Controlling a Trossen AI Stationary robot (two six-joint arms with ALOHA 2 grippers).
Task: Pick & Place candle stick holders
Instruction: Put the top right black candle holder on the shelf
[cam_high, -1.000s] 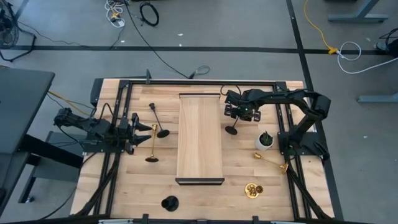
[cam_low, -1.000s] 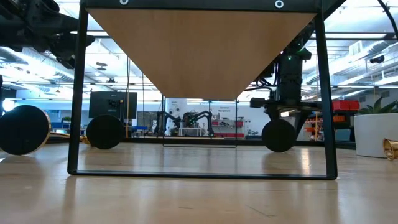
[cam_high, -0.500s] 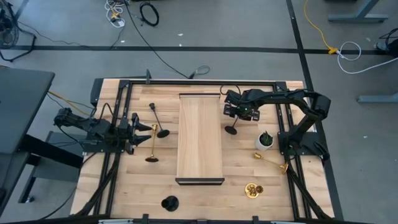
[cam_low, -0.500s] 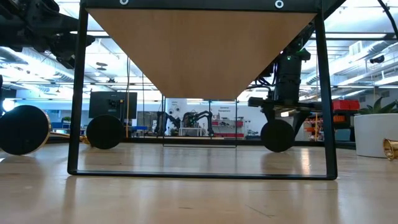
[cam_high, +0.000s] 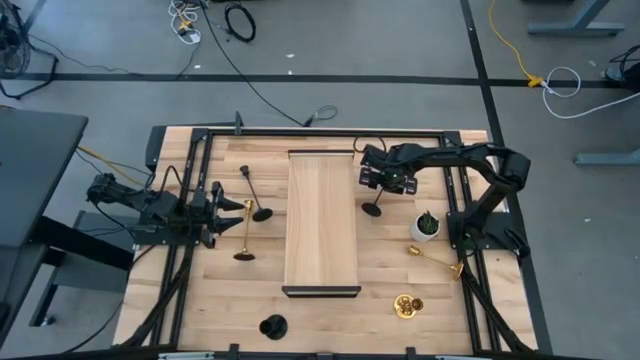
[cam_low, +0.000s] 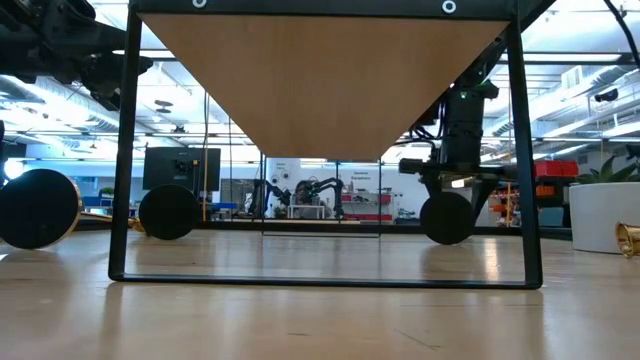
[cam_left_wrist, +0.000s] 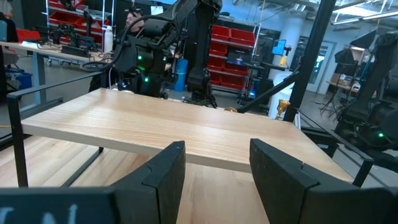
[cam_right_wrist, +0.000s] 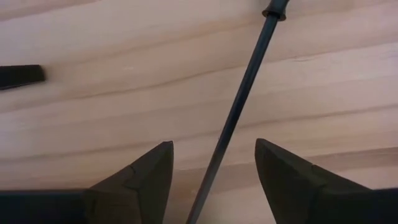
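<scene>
I should grip the black candle stick holder (cam_high: 378, 198) by its thin stem with my right gripper next, to place the holder on the wooden shelf (cam_high: 322, 222).
A black candle stick holder (cam_high: 378, 198) lies on the table right of the raised wooden shelf (cam_high: 322, 222). Its round base (cam_low: 447, 218) stands on edge. My right gripper (cam_high: 385, 182) is over it, pointing down and open. Its fingers stand on either side of the thin stem (cam_right_wrist: 239, 106) without touching it. My left gripper (cam_high: 218, 210) is open and empty at the table's left, pointing at the shelf (cam_left_wrist: 155, 127). A gold holder (cam_high: 245, 232) and a black holder (cam_high: 252, 192) lie just in front of it.
A white pot with a plant (cam_high: 425, 225) stands close to the right of the black holder. A gold holder (cam_high: 435, 258) lies near the right rail. Another gold one (cam_high: 407, 307) and a black one (cam_high: 272, 326) are near the front edge.
</scene>
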